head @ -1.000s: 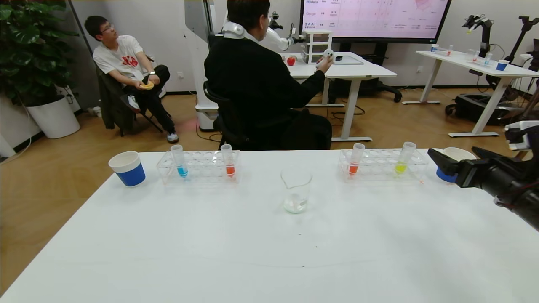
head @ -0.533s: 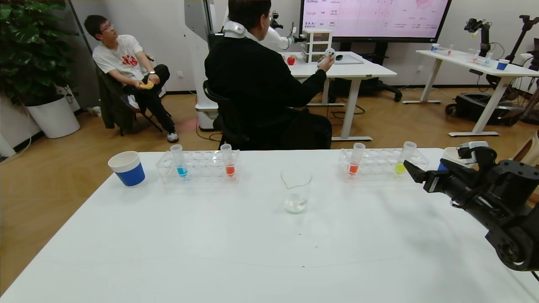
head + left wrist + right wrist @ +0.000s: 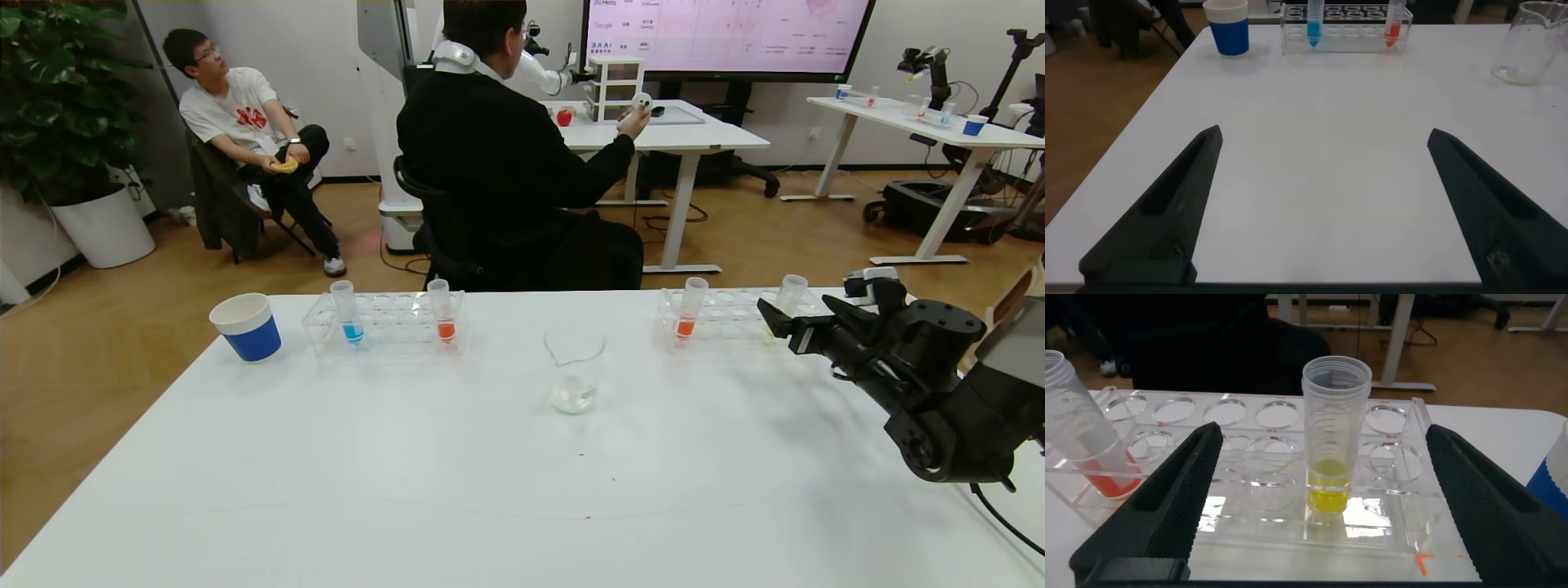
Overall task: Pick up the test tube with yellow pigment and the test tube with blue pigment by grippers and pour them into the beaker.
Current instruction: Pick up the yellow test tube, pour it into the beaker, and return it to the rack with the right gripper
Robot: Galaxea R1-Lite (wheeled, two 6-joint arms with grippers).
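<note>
The robot's right gripper should move forward before it closes on the yellow tube, as the tube body [image 3: 1334,433] stands just beyond both fingers over the rack [image 3: 1270,482] and closing now would miss the tube.
The test tube with yellow pigment [image 3: 1336,433] stands upright in the right clear rack [image 3: 731,314]. In the head view only its top [image 3: 791,291] shows behind my right gripper [image 3: 793,317]. My right gripper [image 3: 1323,433] is open, close in front of this tube, with one finger to each side and not touching it. The test tube with blue pigment [image 3: 349,314] stands in the left rack [image 3: 392,327]. The beaker [image 3: 574,367] stands between the racks. My left gripper [image 3: 1324,133] is open and empty over bare table, out of the head view.
An orange-red tube stands in each rack [image 3: 442,310] [image 3: 688,310]. A blue-and-white paper cup [image 3: 247,327] stands at the table's far left. A blue cup edge [image 3: 1552,474] shows beside the right rack. Two people sit beyond the table's far edge.
My right arm has swung in from the right edge to the left, bringing its open gripper up to the yellow tube. The tubes and beaker have not moved.
</note>
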